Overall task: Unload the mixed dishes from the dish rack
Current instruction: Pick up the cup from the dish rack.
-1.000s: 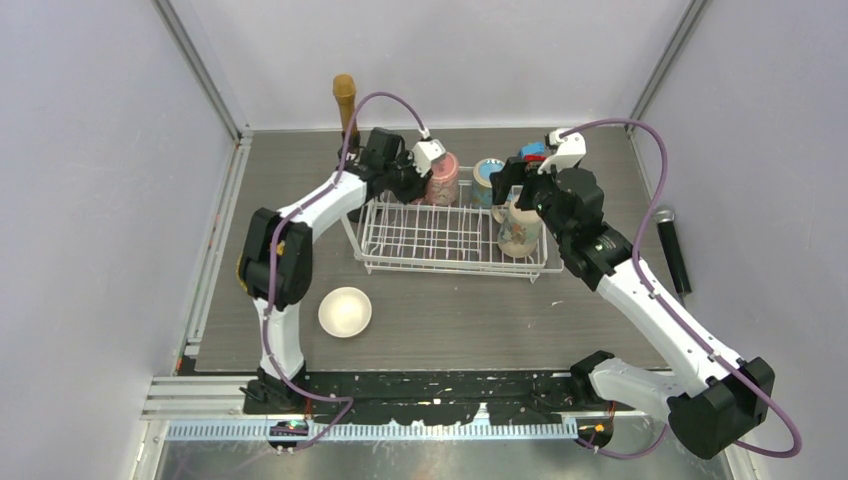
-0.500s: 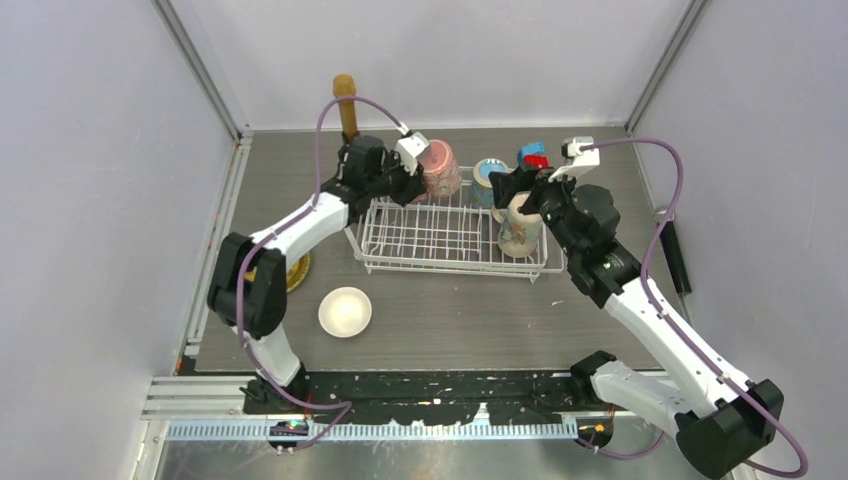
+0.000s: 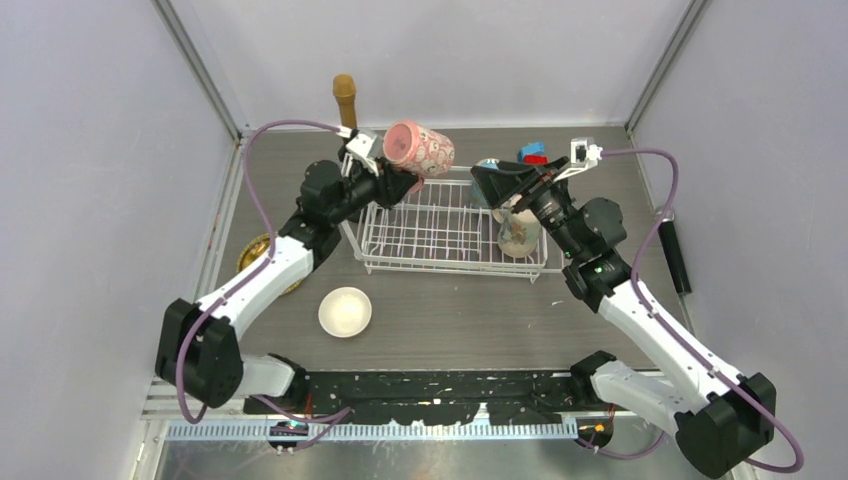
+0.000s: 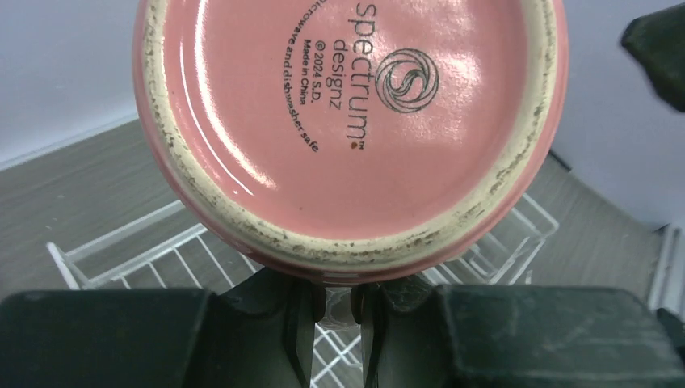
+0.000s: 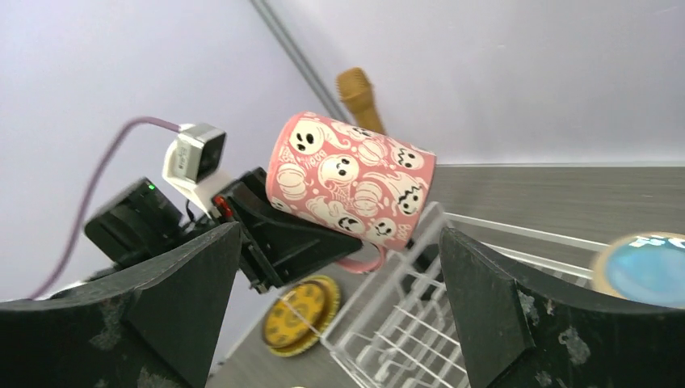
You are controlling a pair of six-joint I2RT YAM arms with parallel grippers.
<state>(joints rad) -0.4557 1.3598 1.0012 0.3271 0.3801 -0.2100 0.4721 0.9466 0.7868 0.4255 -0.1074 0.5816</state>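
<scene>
My right gripper is to grab the pink mug's side at the rim next, opposite the mug's base. Then it will take the mug over and set it upright.
My left gripper (image 3: 398,183) is shut on the handle of the pink mug (image 3: 418,148), holding it on its side in the air over the far left corner of the dish rack (image 3: 455,268). In the left wrist view the mug's base (image 4: 355,121) fills the frame above the left gripper (image 4: 338,301). My right gripper (image 3: 490,188) hangs open and empty over the rack's right end, above the cream patterned mug (image 3: 520,235) and partly hiding the blue mug (image 5: 646,267). The right gripper (image 5: 331,323) looks towards the pink mug (image 5: 351,182). A white bowl (image 3: 345,311) and a golden plate (image 3: 255,250) lie on the table.
A brown microphone-shaped stick (image 3: 344,95) stands behind the rack's left corner. A small blue-and-red block (image 3: 533,153) sits behind its right end. A black microphone (image 3: 672,245) lies along the right wall. Walls close in three sides.
The left arm has lifted the pink mug out of the rack and tipped it sideways, swinging left and uncovering the golden plate. The right gripper has risen and drawn back slightly, still open.
</scene>
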